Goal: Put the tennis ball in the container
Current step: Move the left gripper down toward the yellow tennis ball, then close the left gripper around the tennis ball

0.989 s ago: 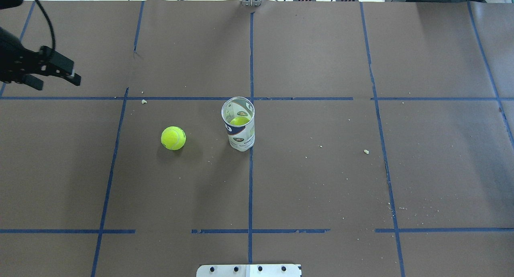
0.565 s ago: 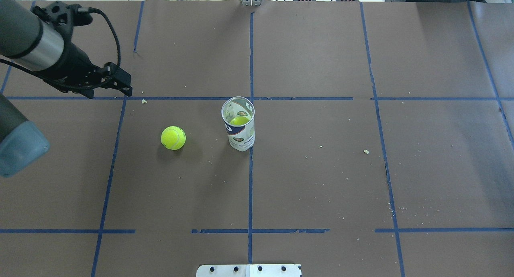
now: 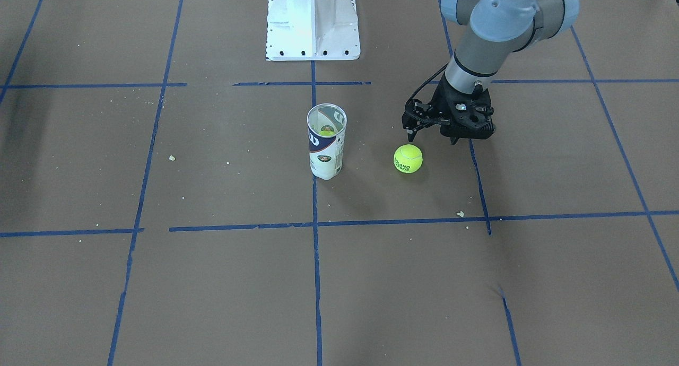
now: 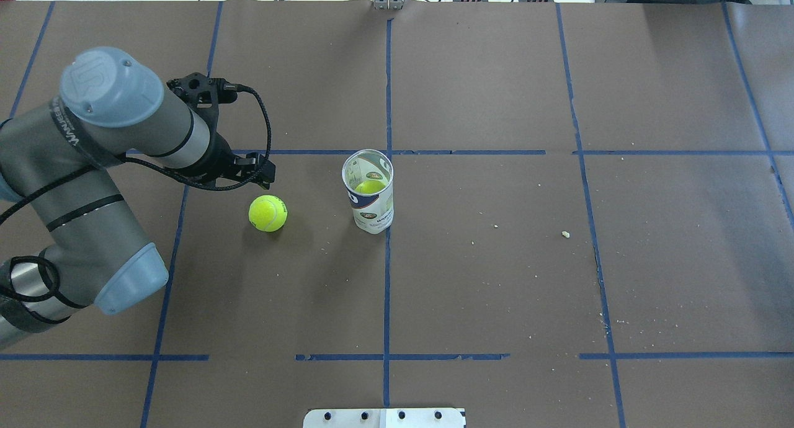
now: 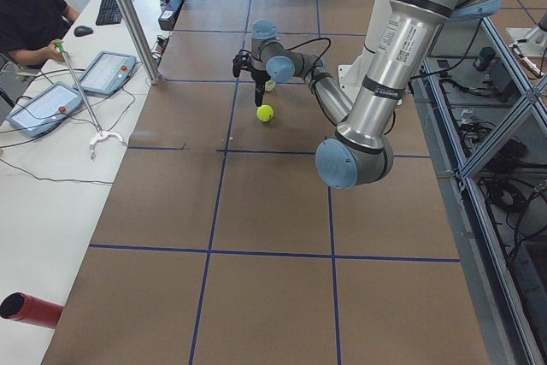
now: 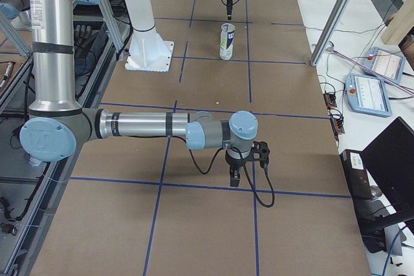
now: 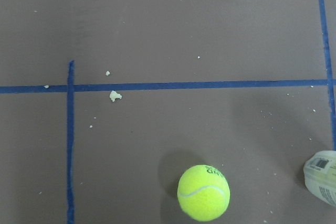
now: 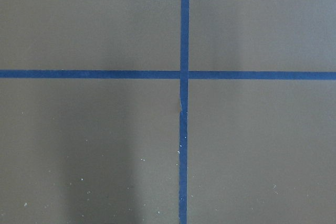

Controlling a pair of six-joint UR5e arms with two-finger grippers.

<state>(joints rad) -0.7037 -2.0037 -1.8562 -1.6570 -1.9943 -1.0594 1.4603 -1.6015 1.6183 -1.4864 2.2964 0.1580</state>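
Observation:
The left gripper will put the ball into the container (image 3: 327, 141), so next it will grab the tennis ball by its round sides on either side of the lettering (image 3: 408, 157).
The tennis ball (image 3: 408, 158) lies on the brown paper, its black lettering visible; it also shows in the overhead view (image 4: 268, 213) and low in the left wrist view (image 7: 203, 192). The container (image 3: 327, 141) is a clear tube standing upright by the centre tape line (image 4: 370, 192), with another yellow-green ball (image 4: 370, 187) inside it. My left gripper (image 3: 433, 138) hovers open well above the table, roughly over the tennis ball, not touching it. My right gripper (image 6: 242, 176) appears only in the exterior right view, low over the table; I cannot tell its state.
A white metal pedestal (image 3: 312, 21) stands at the robot's edge of the table. Blue tape lines (image 4: 386, 279) cross the brown paper, and small crumbs (image 4: 565, 234) lie scattered. An operator (image 5: 30, 14) sits at a side desk with tablets.
My left arm swept in from the far left edge toward the centre and lowered. Its gripper now hovers above the tennis ball. Ball and tube have not moved.

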